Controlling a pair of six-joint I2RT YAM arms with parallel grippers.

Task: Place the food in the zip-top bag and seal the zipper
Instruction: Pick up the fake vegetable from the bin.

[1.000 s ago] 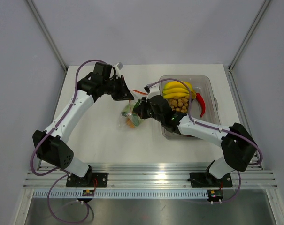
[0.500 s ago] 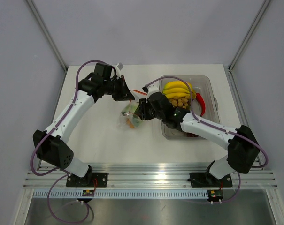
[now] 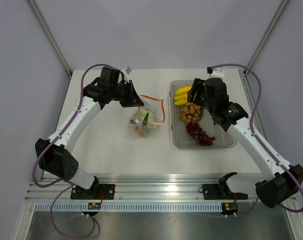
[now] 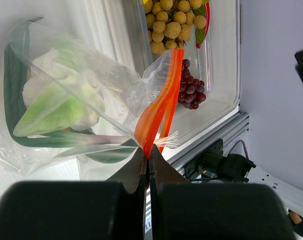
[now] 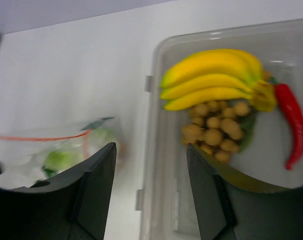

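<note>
The red chilli needs its stem end free to enter the bag point(image 3: 142, 121), so my right gripper should reach the chilli and grab it near its pointed tip.
The zip-top bag point(image 3: 142, 121) lies left of the tub, and its red zipper point(image 3: 160, 106) gapes apart. My left gripper point(image 3: 138, 103) is shut on the zipper's end point(image 4: 160, 102), pinching the strip at its fingertips point(image 4: 147, 156). A white bulb and green vegetables point(image 4: 56, 107) show inside the bag, along with an orange piece point(image 3: 139, 131). My right gripper point(image 3: 194, 95) hangs open and empty over the tub's far left corner, its jaws point(image 5: 151, 150) wide apart. Yellow bananas point(image 5: 211, 85), a brown ball cluster point(image 5: 214, 132), a red chilli point(image 5: 291, 122) and dark grapes point(image 3: 199, 134) lie in the tub.
The clear rigid tub point(image 3: 174, 143) stands right of the bag, its left wall point(image 5: 150, 100) under my right gripper. An aluminium rail point(image 3: 161, 190) runs along the near edge. Enclosure posts rise at the far corners.
My right gripper opened at the bag's mouth, then swung up and to the right until it was over the tub. The bag's mouth now gapes wider. My left gripper kept its hold.
</note>
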